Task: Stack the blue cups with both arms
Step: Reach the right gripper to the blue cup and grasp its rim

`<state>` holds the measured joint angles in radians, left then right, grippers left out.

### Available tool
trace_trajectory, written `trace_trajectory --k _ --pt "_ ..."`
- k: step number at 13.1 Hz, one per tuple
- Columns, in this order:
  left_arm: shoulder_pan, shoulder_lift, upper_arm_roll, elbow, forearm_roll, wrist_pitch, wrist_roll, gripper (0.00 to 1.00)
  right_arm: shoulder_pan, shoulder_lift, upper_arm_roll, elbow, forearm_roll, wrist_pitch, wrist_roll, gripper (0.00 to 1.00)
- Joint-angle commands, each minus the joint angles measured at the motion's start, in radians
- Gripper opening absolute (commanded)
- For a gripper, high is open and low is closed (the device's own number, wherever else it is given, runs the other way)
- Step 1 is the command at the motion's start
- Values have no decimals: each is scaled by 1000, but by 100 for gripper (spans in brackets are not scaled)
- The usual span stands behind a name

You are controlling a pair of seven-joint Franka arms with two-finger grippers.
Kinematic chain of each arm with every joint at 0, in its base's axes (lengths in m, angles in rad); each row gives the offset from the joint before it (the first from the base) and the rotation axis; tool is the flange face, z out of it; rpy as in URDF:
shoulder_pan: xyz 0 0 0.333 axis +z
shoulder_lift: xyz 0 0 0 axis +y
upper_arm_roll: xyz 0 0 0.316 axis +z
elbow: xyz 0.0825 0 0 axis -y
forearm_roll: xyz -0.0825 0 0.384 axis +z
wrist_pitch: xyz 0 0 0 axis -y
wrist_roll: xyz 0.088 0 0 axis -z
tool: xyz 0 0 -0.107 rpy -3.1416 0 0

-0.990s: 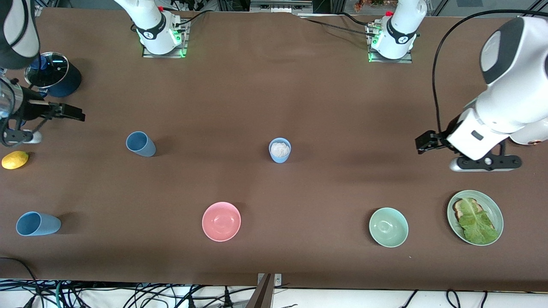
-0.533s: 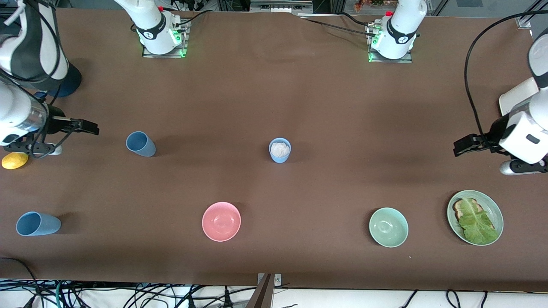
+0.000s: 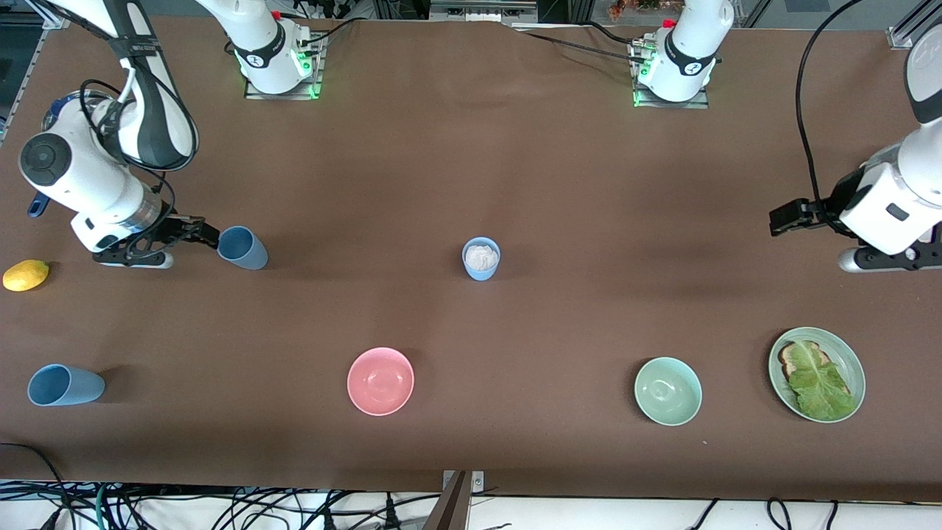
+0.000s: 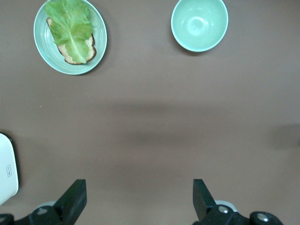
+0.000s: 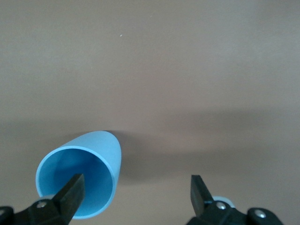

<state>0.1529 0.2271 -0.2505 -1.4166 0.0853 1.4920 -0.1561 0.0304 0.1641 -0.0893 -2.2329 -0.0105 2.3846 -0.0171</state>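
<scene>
The dull blue cup needs to go onto the middle blue cup, so my right gripper will grab the dull blue cup by its rim [image 3: 226, 244] next.
A dull blue cup [image 3: 241, 247] stands toward the right arm's end of the table. My right gripper [image 3: 208, 235] hangs open just beside it. In the right wrist view the cup's mouth [image 5: 82, 176] lies under one fingertip [image 5: 70, 187], and the gap of the right gripper [image 5: 136, 192] is over bare table. A sky blue cup [image 3: 65, 385] sits nearer the front camera at the same end. A third blue cup [image 3: 480, 258], with something white inside, stands mid-table. My left gripper [image 3: 781, 219] is open over bare table at the left arm's end; the left wrist view shows the left gripper [image 4: 139, 197] empty.
A pink bowl [image 3: 380, 380] and a pale green bowl [image 3: 667, 391] sit near the front edge. A green plate [image 3: 854, 361] carries toast and lettuce. A lemon [image 3: 26, 274] lies at the right arm's end. The left wrist view shows the plate [image 4: 96, 51] and bowl [image 4: 199, 23].
The right arm came down beside the dull blue cup. The left arm drew back toward its end of the table. Both grippers stayed open.
</scene>
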Motion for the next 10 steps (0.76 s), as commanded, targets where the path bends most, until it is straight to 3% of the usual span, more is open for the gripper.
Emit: trace_trajectory --k 1,5,7,8,9,10 --pt "4 -22 8 -25 -31 -7 32 100 6 -14 22 -17 -14 12 11 100" --pt "-61 -70 2 -15 69 -7 30 100 23 29 20 -16 -20 34 -23 100" --pt "-61 -94 2 -15 61 -7 27 100 23 49 20 -14 -22 42 -33 99" --pt "-61 -98 4 -18 62 -9 21 100 23 60 19 -16 -20 45 -44 91" --pt "-58 -107 5 -28 57 -12 26 100 23 67 19 -16 -20 50 -44 72" --pt "-53 -107 8 -34 29 -18 24 100 23 69 19 -17 -22 50 -44 41"
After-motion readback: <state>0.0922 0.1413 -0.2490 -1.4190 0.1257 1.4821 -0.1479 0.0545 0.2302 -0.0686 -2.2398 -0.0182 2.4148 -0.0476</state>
